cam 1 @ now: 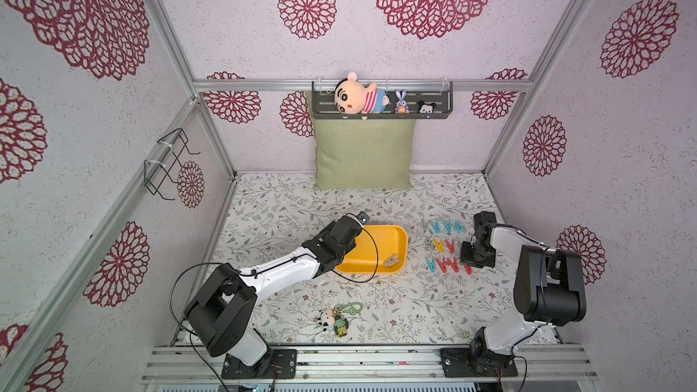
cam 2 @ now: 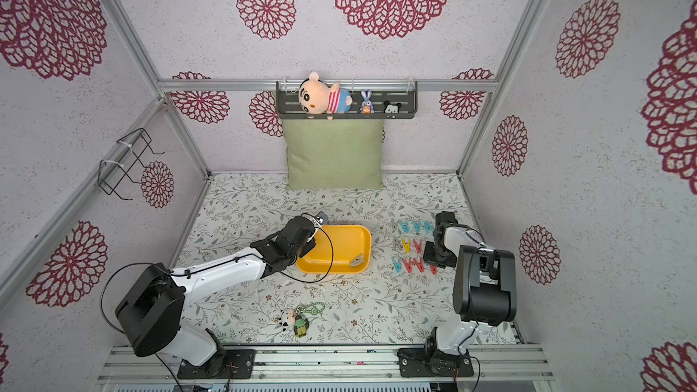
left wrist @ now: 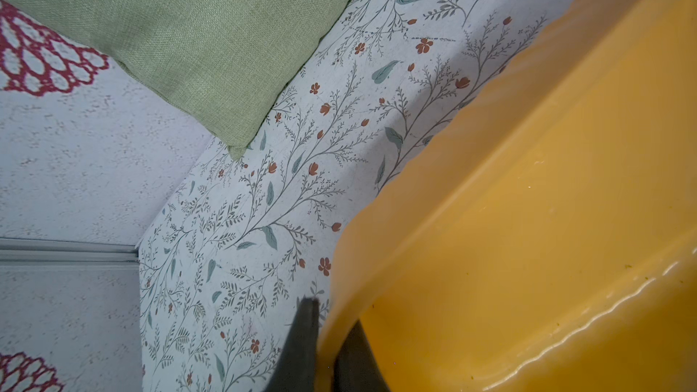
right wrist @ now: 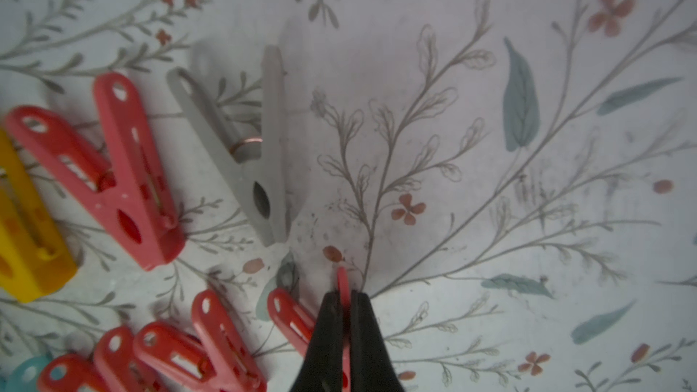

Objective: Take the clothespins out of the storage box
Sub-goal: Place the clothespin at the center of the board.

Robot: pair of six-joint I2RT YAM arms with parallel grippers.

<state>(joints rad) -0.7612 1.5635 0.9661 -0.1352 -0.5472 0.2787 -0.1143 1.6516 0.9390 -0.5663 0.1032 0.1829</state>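
Note:
The red clothespin's free leg [cam 1: 467,270] [right wrist: 290,318] meets the flowered cloth beside my gripper's fingers, level with its neighbours. So it is now time for my right gripper to release that clothespin.
The yellow storage box [cam 1: 381,247] sits mid-table, and one grey clothespin [cam 1: 392,259] lies in its near right corner. My left gripper [left wrist: 329,333] is shut on the box's left wall, one finger outside and one inside. Several red, yellow, teal and grey clothespins [cam 1: 445,247] lie in rows on the cloth to the right of the box. My right gripper [right wrist: 343,297] is shut on one leg of a red clothespin [right wrist: 342,277] at the right end of the near row, low over the cloth. A grey clothespin [right wrist: 249,152] and red ones [right wrist: 124,175] lie beside it.
A green cushion [cam 1: 364,154] leans on the back wall under a dark shelf [cam 1: 437,107] holding plush toys. A plush keychain [cam 1: 335,320] lies near the front edge. A black wire rack [cam 1: 169,164] hangs on the left wall.

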